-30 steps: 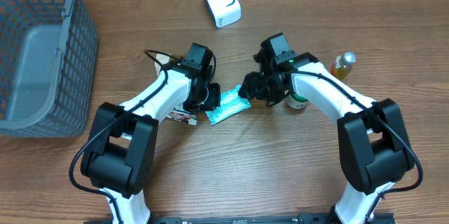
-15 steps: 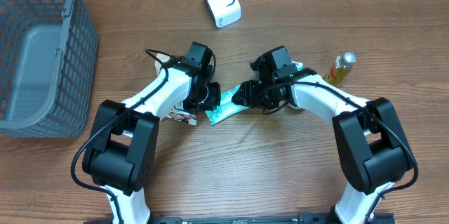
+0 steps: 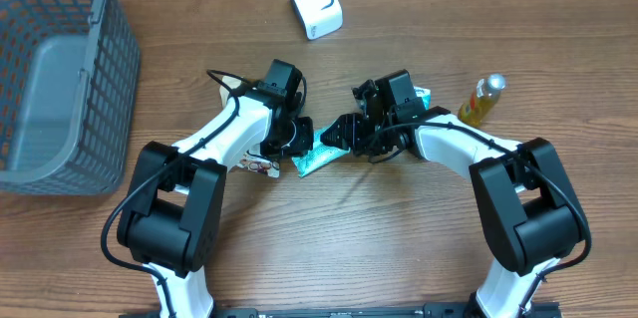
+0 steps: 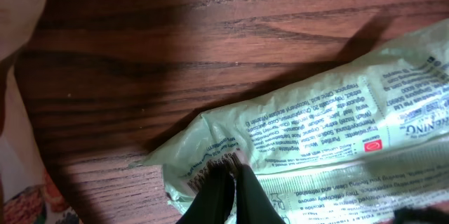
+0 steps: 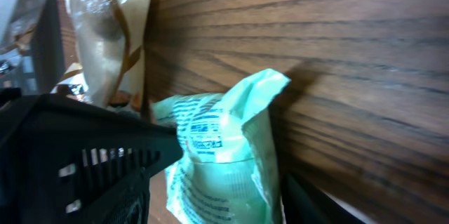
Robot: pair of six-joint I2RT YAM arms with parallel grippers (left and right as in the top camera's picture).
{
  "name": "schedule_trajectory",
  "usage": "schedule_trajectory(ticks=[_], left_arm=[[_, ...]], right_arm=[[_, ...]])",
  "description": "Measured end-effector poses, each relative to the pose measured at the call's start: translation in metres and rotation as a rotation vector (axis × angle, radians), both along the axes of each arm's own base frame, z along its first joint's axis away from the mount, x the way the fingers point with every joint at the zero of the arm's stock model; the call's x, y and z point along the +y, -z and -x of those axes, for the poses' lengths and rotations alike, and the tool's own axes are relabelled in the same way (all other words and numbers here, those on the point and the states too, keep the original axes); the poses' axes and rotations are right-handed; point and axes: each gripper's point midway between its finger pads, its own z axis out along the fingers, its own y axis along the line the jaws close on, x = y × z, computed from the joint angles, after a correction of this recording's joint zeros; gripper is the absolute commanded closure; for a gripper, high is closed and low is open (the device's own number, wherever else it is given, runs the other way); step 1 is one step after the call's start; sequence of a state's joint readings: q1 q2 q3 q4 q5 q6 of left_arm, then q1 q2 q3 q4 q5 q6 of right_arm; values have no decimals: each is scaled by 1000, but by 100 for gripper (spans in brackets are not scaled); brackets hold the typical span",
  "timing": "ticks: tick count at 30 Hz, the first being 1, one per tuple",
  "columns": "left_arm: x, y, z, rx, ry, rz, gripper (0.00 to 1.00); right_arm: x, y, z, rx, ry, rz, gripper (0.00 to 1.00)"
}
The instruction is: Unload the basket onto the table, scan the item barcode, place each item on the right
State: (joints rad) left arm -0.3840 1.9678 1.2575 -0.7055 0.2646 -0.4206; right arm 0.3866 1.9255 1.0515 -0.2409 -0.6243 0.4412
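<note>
The barcode has to stay uncovered to scan, so my right gripper should next grab the packet by the end opposite the barcode lines.
The item is a pale green plastic packet (image 3: 321, 155) with printed text, between the two arms at mid-table. My left gripper (image 3: 299, 143) is shut on the packet's left edge. In the left wrist view its black fingertips (image 4: 226, 182) pinch the film (image 4: 330, 126) beside a strip of barcode lines. My right gripper (image 3: 341, 135) has come in from the right and stands open. The packet's other end (image 5: 224, 154) lies between its two fingers in the right wrist view. The white scanner (image 3: 315, 2) stands at the far edge.
A grey mesh basket (image 3: 60, 79) fills the far left. A yellow bottle (image 3: 482, 99) stands just behind the right arm. Another printed packet (image 3: 257, 165) lies under the left arm. A clear brownish bag (image 5: 105, 27) shows past the packet.
The right gripper has moved left until its open fingers straddle the packet's right end. The left gripper has kept its hold and barely moved.
</note>
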Motion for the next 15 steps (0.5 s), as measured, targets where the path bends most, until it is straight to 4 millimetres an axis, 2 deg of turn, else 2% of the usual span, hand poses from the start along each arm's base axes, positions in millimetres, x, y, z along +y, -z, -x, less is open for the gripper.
schedule_trajectory(ticks=[2, 6, 15], left_arm=[[0, 0, 0, 0, 0, -1, 96], [0, 0, 0, -2, 0, -1, 96], [0, 0, 0, -1, 0, -2, 96]], right_arm=[[1, -1, 0, 0, -4, -10, 45], [2, 1, 1, 10, -5, -14, 54], [3, 4, 2, 17, -9, -15, 54]])
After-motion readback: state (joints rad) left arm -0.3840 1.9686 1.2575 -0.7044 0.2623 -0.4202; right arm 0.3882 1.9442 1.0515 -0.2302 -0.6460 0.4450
